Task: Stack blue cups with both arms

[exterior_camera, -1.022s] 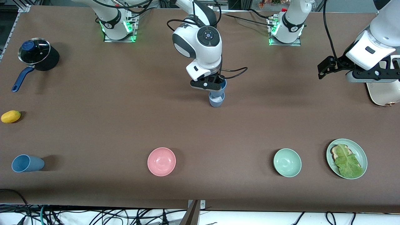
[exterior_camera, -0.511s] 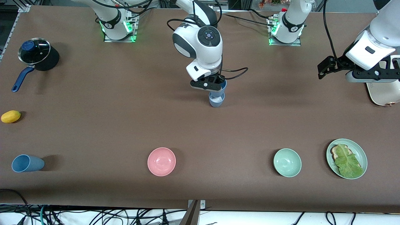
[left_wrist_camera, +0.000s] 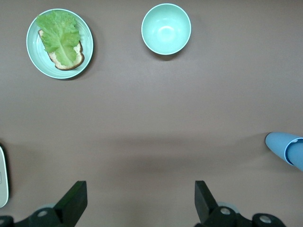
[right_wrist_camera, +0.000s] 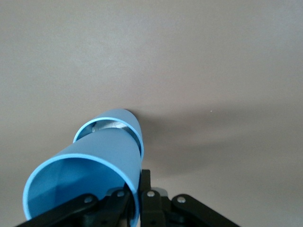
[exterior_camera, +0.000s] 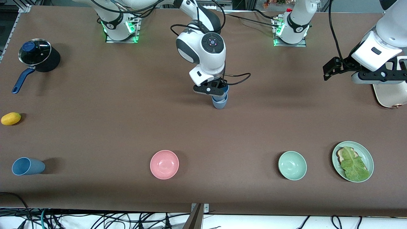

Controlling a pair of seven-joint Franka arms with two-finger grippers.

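Note:
The held cup's base (right_wrist_camera: pixel 112 135) is inside the standing cup's rim in the right wrist view, so my right gripper should release the held cup, which would stay nested.
My right gripper (exterior_camera: pixel 216 90) is shut on the rim of a blue cup (right_wrist_camera: pixel 90 172), one finger inside and one outside. The cup's base sits in the mouth of a second blue cup (exterior_camera: pixel 219 103) that stands upright mid-table. The standing cup's rim (right_wrist_camera: pixel 113 122) shows a white patch inside. A third blue cup (exterior_camera: pixel 27 166) lies on its side near the front edge at the right arm's end. My left gripper (exterior_camera: pixel 381 75) is open and empty, and the left arm waits above the table at its own end. Its fingertips (left_wrist_camera: pixel 75 198) show over bare table.
A dark pot with a blue handle (exterior_camera: pixel 38 55) and a yellow fruit (exterior_camera: pixel 11 118) lie at the right arm's end. A pink bowl (exterior_camera: pixel 164 164), a green bowl (exterior_camera: pixel 292 165) and a plate with bread and lettuce (exterior_camera: pixel 365 152) line the front. A white appliance (exterior_camera: pixel 389 95) sits under the left gripper.
My right gripper has moved down with the held cup, pushing it deeper into the standing cup; the white patch no longer shows from the front. The left arm has not moved.

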